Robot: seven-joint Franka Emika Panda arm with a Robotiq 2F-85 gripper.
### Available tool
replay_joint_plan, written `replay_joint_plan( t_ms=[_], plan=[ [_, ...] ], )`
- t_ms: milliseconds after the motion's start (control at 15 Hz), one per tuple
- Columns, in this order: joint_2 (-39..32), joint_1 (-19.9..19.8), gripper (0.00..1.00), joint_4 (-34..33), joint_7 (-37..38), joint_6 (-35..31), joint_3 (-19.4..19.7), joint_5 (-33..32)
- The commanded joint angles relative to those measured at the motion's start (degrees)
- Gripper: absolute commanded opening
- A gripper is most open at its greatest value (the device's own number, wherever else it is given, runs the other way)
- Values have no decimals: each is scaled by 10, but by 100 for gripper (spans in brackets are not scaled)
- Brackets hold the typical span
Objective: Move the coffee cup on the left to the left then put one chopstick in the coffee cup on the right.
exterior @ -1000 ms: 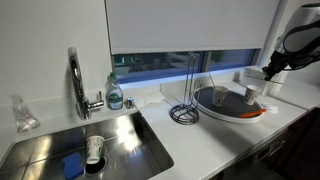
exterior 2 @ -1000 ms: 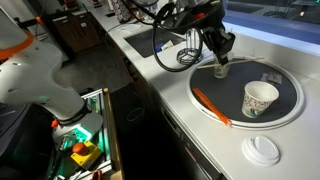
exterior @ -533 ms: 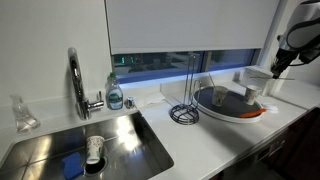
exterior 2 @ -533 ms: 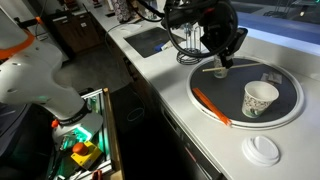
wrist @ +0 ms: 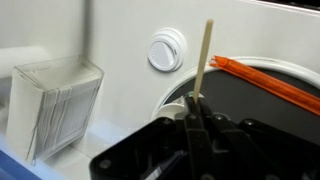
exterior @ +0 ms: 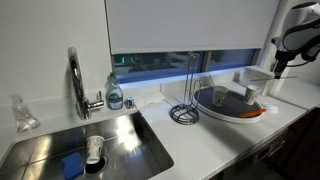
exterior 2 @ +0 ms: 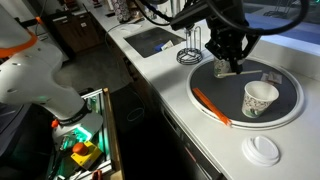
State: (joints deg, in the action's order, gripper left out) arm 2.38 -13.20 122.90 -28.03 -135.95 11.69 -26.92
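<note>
The coffee stirrer lies nearly horizontal above the cup's rim [exterior: 251, 87] [wrist: 171, 109], so it's too early to let go. The robot's gripper should first move about 5 cm down and about 5 cm to the right, then release the coffee stirrer into the coffee cup.
My gripper [exterior 2: 229, 68] is shut on a pale wooden coffee stirrer [wrist: 205, 58] and holds it above the dark round tray [exterior 2: 228, 97]. A white paper coffee cup [exterior 2: 260, 98] stands upright on the tray, a little to the side of the gripper and apart from it. An orange chopstick [exterior 2: 211, 105] lies along the tray's near rim and also shows in the wrist view [wrist: 270, 78]. In an exterior view the gripper [exterior: 277, 64] hangs past the tray's far end [exterior: 215, 101]. I can make out a second cup further along the tray.
A white lid [exterior 2: 263, 149] lies on the counter beside the tray. A clear box of napkins [wrist: 55, 105] stands nearby. A wire stand [exterior: 184, 108], soap bottle [exterior: 115, 96], faucet [exterior: 75, 82] and sink [exterior: 120, 140] with a cup [exterior: 94, 148] sit further along.
My gripper has carried the pale coffee stirrer a little way across the tray, closer to the paper cup. The cup and orange chopstick have not moved.
</note>
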Motion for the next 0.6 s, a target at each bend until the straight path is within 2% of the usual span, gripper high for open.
replay_joint_plan(
  t_ms=[0,267,533],
  plan=[
    [-34,3,1,-38,-82,40,5,-3],
    [-56,0,1,-67,-139,65,6,-10],
    [-81,0,1,-93,-159,79,9,-34]
  ],
)
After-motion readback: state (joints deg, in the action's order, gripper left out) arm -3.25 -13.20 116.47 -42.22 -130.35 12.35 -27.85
